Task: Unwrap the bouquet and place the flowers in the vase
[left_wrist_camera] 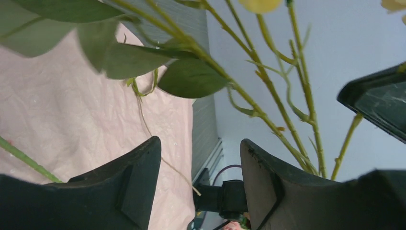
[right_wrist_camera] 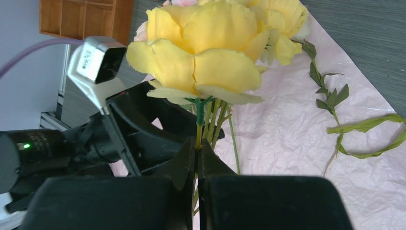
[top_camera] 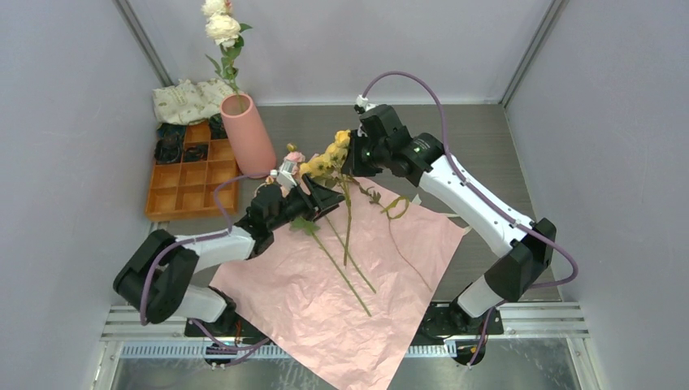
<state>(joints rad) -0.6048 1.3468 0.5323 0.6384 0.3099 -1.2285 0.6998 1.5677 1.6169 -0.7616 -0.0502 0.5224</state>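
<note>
Next, my left gripper grabs the yellow flowers (top_camera: 329, 158) by their upper stems, which leaves the long stem ends free to enter the vase.
The bouquet is unwrapped: its pink paper (top_camera: 357, 284) lies flat on the table. A salmon-pink vase (top_camera: 248, 134) stands at the back left with cream flowers (top_camera: 221, 28) in it. My right gripper (right_wrist_camera: 197, 146) is shut on the thin stem just under a yellow rose (right_wrist_camera: 206, 48). It holds a bunch of yellow flowers (top_camera: 329, 158) tilted over the paper, their long stems (top_camera: 349, 244) trailing onto the sheet. My left gripper (left_wrist_camera: 201, 143) is open beside those stems (left_wrist_camera: 268, 91), with nothing between its fingers.
An orange compartment tray (top_camera: 188, 183) sits left of the vase, with a folded cloth (top_camera: 187, 101) behind it. A loose greenish ribbon (top_camera: 396, 207) and a leafy sprig (right_wrist_camera: 328, 93) lie on the paper. Grey walls close in both sides.
</note>
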